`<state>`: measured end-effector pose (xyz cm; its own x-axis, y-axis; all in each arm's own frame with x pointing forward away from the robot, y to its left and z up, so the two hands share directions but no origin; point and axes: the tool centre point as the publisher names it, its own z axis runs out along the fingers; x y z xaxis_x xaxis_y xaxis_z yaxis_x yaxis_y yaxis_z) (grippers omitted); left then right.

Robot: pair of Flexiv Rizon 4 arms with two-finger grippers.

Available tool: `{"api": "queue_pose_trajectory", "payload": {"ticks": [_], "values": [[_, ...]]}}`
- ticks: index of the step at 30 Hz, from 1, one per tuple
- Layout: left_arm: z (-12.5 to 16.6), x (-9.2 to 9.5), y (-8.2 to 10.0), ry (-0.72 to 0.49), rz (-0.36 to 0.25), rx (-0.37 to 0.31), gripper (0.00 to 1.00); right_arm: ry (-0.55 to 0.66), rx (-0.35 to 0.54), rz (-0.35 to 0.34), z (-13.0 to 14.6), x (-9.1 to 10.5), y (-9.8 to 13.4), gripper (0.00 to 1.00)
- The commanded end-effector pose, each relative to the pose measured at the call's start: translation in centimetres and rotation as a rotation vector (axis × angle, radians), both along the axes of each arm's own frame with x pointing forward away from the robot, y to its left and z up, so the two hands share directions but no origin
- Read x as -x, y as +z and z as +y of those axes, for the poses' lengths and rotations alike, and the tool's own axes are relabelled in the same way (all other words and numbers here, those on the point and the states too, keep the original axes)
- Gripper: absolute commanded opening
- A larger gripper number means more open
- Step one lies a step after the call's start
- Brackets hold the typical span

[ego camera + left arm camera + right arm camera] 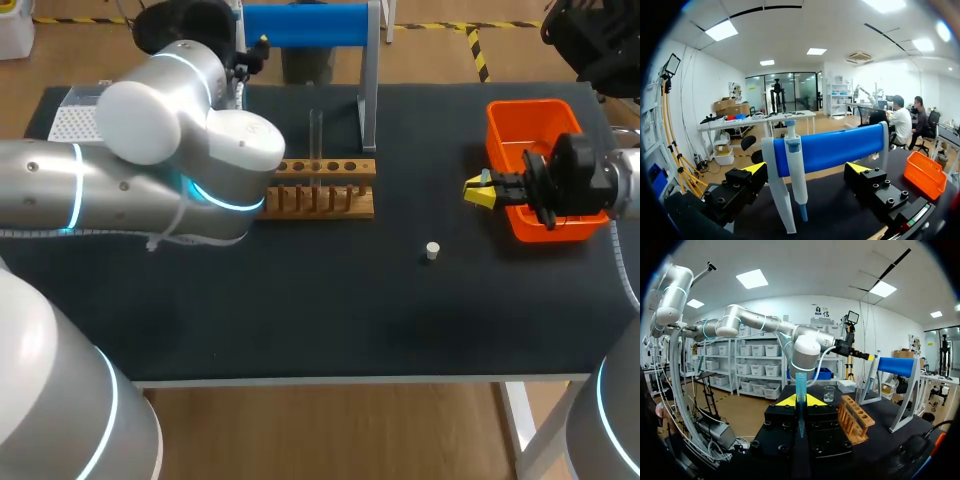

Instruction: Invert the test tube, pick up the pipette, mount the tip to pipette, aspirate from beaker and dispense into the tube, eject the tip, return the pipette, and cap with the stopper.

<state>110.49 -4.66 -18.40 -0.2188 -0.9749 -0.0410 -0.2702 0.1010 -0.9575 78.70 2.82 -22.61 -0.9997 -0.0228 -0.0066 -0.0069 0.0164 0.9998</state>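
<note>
I need to grab the pipette next with my left gripper, near the middle of its thick white body, because the pipette hangs long, with a slim blue nozzle (803, 212) below.
The white pipette with a blue collar (795, 172) hangs from the blue-barred stand (835, 147) at the table's back. My left gripper (806, 172) is open, with a finger on either side of the pipette and not touching it. In the head view my left gripper (258, 50) is at the stand (305, 25). My right gripper (800, 401) is shut on a blue pipette tip (800, 385) held upright; it hovers beside the orange bin (530, 120). A clear test tube (316, 135) stands in the wooden rack (320, 188). The white stopper (432, 251) lies on the mat.
A white tip box (75, 122) sits at the back left, partly behind my left arm (150, 170). The right wrist view shows a glass beaker (828, 393) beyond the rack (856, 421). The table's front edge (350, 380) runs well below the stopper.
</note>
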Motion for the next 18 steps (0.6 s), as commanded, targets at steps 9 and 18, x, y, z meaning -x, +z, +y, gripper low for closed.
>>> {"api": "queue_pose_trajectory", "payload": {"ticks": [9,18], "values": [[-0.4,-1.1,-0.6,0.020,-0.023,0.024,1.00,-0.002,0.001,-0.001,0.0,0.1,0.0,0.00],[-0.5,-1.8,-0.9,0.025,-0.024,0.030,0.99,-0.002,0.001,-0.001,0.0,0.1,0.0,0.00]]}}
